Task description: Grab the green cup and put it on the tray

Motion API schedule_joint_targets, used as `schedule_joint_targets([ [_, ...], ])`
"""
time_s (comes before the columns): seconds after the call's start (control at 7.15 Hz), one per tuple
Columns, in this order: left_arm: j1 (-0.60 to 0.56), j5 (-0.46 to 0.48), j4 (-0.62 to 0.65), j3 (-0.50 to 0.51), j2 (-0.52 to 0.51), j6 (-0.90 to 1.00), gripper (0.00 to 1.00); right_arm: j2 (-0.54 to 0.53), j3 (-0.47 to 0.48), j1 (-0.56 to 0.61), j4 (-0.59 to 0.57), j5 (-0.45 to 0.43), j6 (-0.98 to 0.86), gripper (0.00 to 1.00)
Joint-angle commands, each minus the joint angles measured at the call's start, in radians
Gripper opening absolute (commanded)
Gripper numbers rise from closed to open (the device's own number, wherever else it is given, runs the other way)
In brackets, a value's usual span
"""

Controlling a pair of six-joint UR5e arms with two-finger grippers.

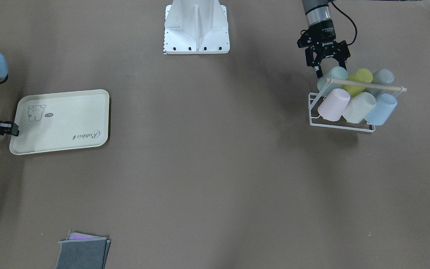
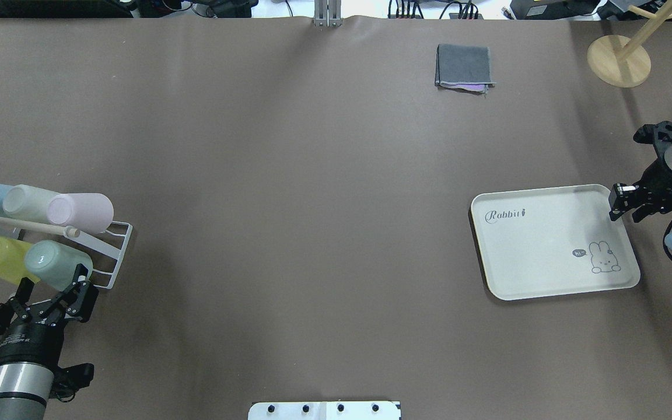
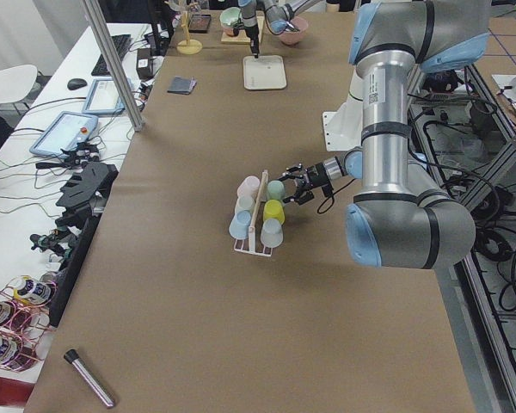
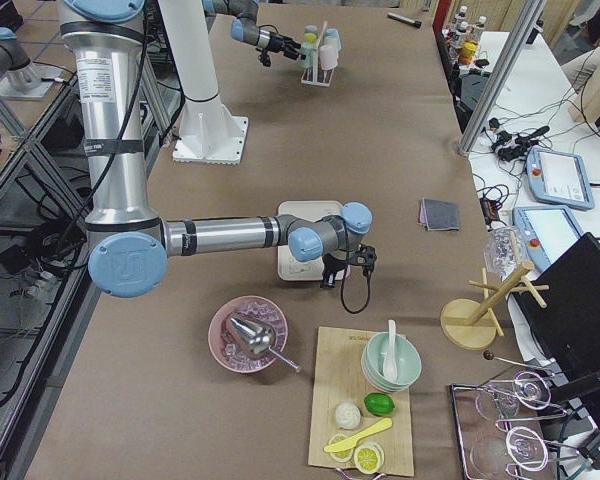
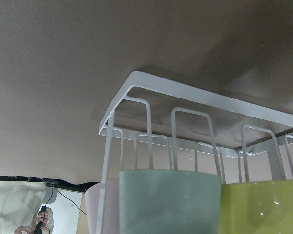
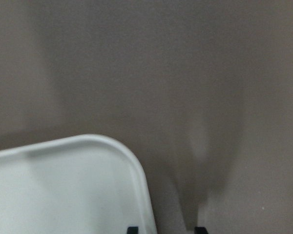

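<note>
The green cup's opening is crowded by the rack's wires, so the left gripper will next grab the green cup by its closed end (image 1: 339, 73) (image 5: 169, 222), which sticks out free.
The green cup (image 1: 335, 74) stands upside down in the white wire rack (image 1: 340, 125), at the end of the row nearest the robot, next to a lime cup (image 1: 358, 78). It also shows in the overhead view (image 2: 56, 261) and the left wrist view (image 5: 171, 202). My left gripper (image 1: 330, 69) is open, with one finger on each side of the cup's closed end. The cream tray (image 1: 62, 121) lies flat and bare at the other end of the table. My right gripper (image 2: 617, 205) is at the tray's corner, its jaws a little apart over the rim (image 6: 141, 195), holding nothing.
The rack also holds pink (image 1: 333, 104), pale whitish-green (image 1: 359, 107), blue (image 1: 382, 109) and grey-blue (image 1: 383, 77) cups under a wooden bar (image 1: 366, 85). A folded grey cloth (image 1: 83, 252) lies at the table's operator side. The white robot base (image 1: 197, 28) stands in the middle.
</note>
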Motion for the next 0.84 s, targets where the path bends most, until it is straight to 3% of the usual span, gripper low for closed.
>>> schedule_joint_targets([
  [0.0, -0.03, 0.002, -0.005, 0.042, -0.029, 0.0, 0.98, -0.001, 0.001, 0.0, 0.002, 0.0, -0.001, 0.39],
  [0.56, -0.044, 0.0, -0.004, 0.081, -0.066, 0.003, 0.95, -0.001, 0.0, 0.0, 0.003, 0.0, -0.001, 0.35],
  [0.7, -0.046, 0.002, -0.005, 0.081, -0.066, 0.003, 0.83, -0.001, -0.002, -0.002, 0.014, 0.0, -0.001, 0.35],
])
